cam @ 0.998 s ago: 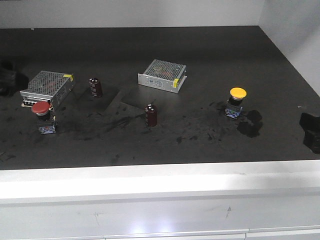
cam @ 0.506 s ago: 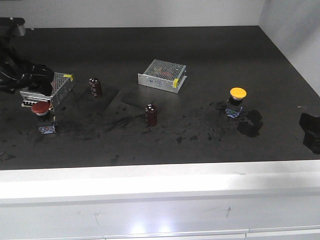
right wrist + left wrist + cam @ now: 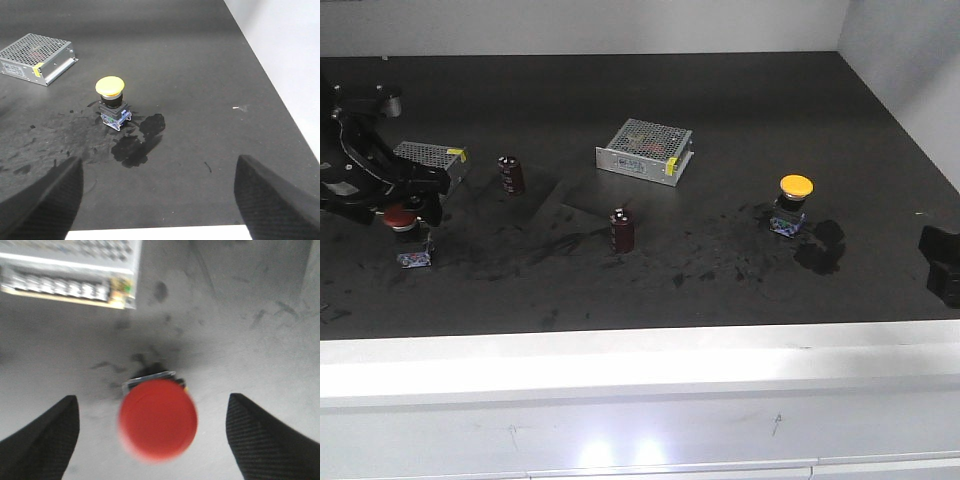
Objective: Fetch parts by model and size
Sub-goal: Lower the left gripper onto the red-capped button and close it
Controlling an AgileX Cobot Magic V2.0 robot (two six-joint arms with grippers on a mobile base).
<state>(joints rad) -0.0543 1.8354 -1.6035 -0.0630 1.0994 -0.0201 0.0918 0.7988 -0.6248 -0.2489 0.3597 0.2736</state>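
The left gripper grips the red-capped switch by its round red cap (image 3: pixel 400 215) next, to fetch it from the dark table.
The red-capped switch (image 3: pixel 402 219) stands at the left of the dark table, its bluish base (image 3: pixel 415 259) showing below. My left gripper (image 3: pixel 408 205) hovers right over it. In the left wrist view the red cap (image 3: pixel 157 419) lies between the two wide-apart fingers (image 3: pixel 45 440), touching neither, so the left gripper (image 3: pixel 157 442) is open. The yellow-capped switch (image 3: pixel 795 188) stands upright at the right, and it shows again in the right wrist view (image 3: pixel 110 87). My right gripper (image 3: pixel 942 262) rests near the table's right edge, open (image 3: pixel 160 200) and empty, well short of the yellow switch.
One perforated silver box (image 3: pixel 643 147) lies at centre back. Another box (image 3: pixel 432 155) sits just behind the red switch, partly covered by my left arm. Two maroon cylinders (image 3: pixel 511 173) (image 3: pixel 621 229) stand between the switches. A white ledge (image 3: pixel 640 350) bounds the front, and a white wall (image 3: pixel 285 45) rises on the right.
My left arm has come in from the left and dropped over the red-capped switch, fingers now either side of its cap. The right gripper and all the objects have stayed put.
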